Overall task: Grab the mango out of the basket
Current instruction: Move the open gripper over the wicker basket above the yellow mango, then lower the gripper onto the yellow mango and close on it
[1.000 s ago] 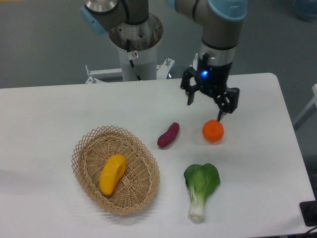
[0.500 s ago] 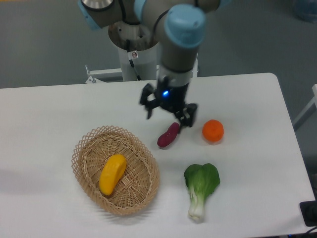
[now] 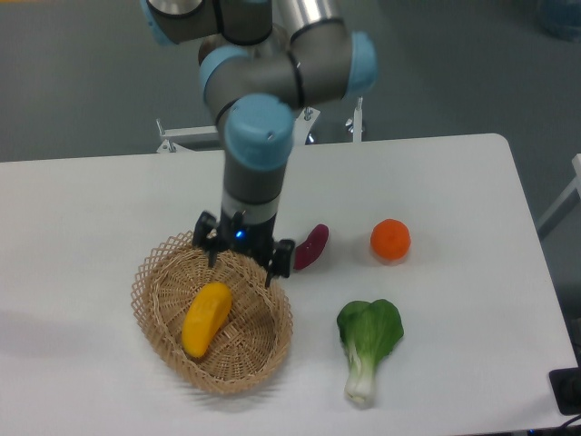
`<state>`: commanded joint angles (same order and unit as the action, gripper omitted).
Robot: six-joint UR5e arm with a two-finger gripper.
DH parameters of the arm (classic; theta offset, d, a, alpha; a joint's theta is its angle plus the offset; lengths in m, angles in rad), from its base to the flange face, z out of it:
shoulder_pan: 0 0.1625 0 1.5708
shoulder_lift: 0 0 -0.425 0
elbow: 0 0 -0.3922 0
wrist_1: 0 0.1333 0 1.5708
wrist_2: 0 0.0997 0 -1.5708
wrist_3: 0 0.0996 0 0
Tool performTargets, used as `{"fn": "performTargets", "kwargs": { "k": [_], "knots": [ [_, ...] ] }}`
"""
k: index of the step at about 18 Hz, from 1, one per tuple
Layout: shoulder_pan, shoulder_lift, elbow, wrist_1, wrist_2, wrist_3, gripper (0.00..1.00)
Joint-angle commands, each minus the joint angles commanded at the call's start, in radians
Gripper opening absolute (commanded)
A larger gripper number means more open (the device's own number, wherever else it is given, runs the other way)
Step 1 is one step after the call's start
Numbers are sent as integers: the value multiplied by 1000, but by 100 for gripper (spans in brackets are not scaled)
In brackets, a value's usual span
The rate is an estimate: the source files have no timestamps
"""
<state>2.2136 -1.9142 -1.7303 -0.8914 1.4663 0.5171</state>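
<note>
The mango should come out of the basket next, so my gripper should pick it up by its end at the basket's middle.
The mango, yellow-orange and elongated, lies slantwise in the tan wicker basket at the front left of the table. My gripper hangs open over the basket's far right rim, just above and to the right of the mango's upper end. Nothing is between its fingers, and it is apart from the mango.
A purple sweet potato lies just right of the gripper, close to its right finger. A small round orange fruit sits further right. A green bok choy lies at the front right. The robot's base post stands behind the table.
The arm has swung left and toward the front, from above the orange fruit past the sweet potato to the basket's far rim. The gripper stayed open. No object moved.
</note>
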Motion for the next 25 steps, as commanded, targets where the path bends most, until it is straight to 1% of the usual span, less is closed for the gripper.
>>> {"fn": "performTargets", "kwargs": {
  "k": [3,4,6,8,11,13,17,20,21,22,25],
  "knots": [
    [-29,-37,-2,32,23,-15,100],
    [-37,-49,-2,34,38,-22,100],
    [-57,-75,-3,57,69,-40,100],
    [-75,-78,-15,72,91,-43,100],
    [-84,-80,-43,109,92,-43,100],
    [-92,-92,-46,133,95,-43,100],
    [-101,-121,-38,144,127,-46,100],
    [-106,-121,-41,144,134,-48,100],
    [-106,-120,-43,144,134,-48,93],
    [-106,-118,-43,144,134,-46,83],
    [-106,-115,-43,146,134,-43,61]
  ]
}}
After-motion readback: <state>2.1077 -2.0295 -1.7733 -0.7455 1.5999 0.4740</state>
